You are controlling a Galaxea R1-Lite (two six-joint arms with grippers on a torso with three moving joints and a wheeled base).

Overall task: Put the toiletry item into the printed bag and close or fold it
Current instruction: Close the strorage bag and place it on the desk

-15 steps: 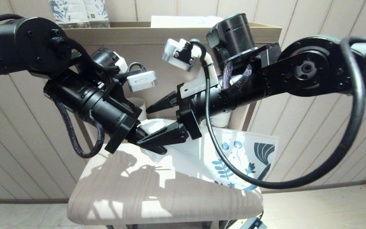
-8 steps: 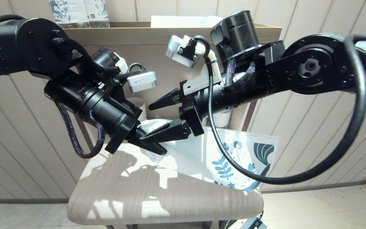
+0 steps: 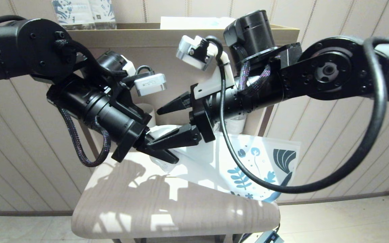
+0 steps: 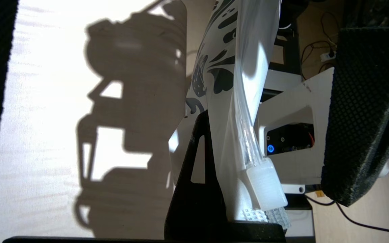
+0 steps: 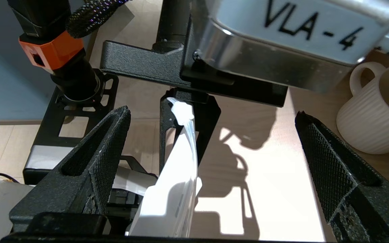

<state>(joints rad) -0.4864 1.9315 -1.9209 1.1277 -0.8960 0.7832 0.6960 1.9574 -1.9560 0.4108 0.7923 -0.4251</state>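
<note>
My right gripper grabs the printed bag's frosted slider block [image 5: 183, 113] next, to zip the bag shut along its top edge.
The printed bag [image 3: 248, 162] hangs above the small table, white with a blue leaf print at its right end. My left gripper [image 3: 167, 153] is shut on its plain left corner, and the bag's edge [image 4: 235, 84] rises from between the jaws. A translucent strip [image 4: 247, 135] ending in a frosted block [image 4: 267, 184] lies along that edge. I cannot tell whether this is the toothbrush or the zip part. No toothbrush lies on the table. My right gripper [image 3: 152, 129] is open, its fingers [image 5: 89, 162] standing wide on either side of the bag's edge [image 5: 171, 189] without touching it.
A ribbed white mug [image 5: 380, 111] stands on the table behind the grippers. At the back is a wooden tray [image 3: 282, 32] with a flat white packet [image 3: 194, 22], and blue-patterned bottles [image 3: 83, 11] beside it. The pale wooden table top [image 3: 147, 209] is small and ends close on all sides.
The right arm has risen slightly with its gripper still open. The bag's printed end has shifted a little up and to the right. The left gripper keeps its hold.
</note>
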